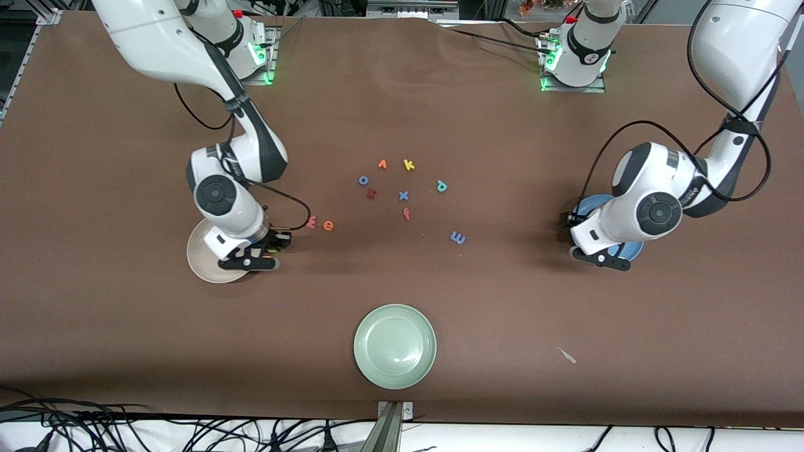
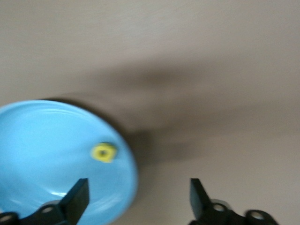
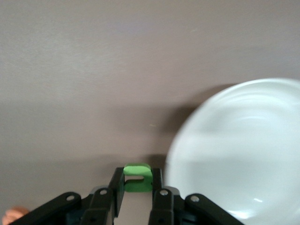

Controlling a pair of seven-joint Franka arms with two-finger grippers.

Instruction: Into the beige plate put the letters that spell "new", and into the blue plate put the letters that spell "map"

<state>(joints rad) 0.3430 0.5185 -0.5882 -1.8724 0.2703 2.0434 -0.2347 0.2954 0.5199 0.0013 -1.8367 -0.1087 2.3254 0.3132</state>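
Note:
The green n [image 3: 138, 171] is still short of the beige plate's rim [image 3: 174, 143]. The n stays held in my right gripper for now, which should move about 7 cm across, over the plate, and about 2 cm up before it lets go.
My right gripper [image 3: 137, 180] is shut on the green n [image 3: 137, 171], low over the bare table right beside the beige plate's [image 3: 243, 150] rim. In the front view this gripper [image 1: 271, 246] is at the edge of the beige plate [image 1: 201, 257] that faces the pinkish w [image 1: 311, 221] and orange e [image 1: 328, 225]. My left gripper [image 2: 138, 199] is open and holds nothing, over the edge of the blue plate [image 2: 42, 140]. The yellow a [image 2: 104, 152] lies in that plate. The blue m [image 1: 458, 237] and teal p [image 1: 441, 186] lie on the table.
A pale green plate [image 1: 395, 345] sits near the front edge. Spare letters cluster mid-table: orange v [image 1: 382, 164], yellow k [image 1: 409, 165], blue o [image 1: 363, 181], blue x [image 1: 403, 196], red f [image 1: 406, 214]. A white scrap [image 1: 567, 355] lies toward the left arm's end.

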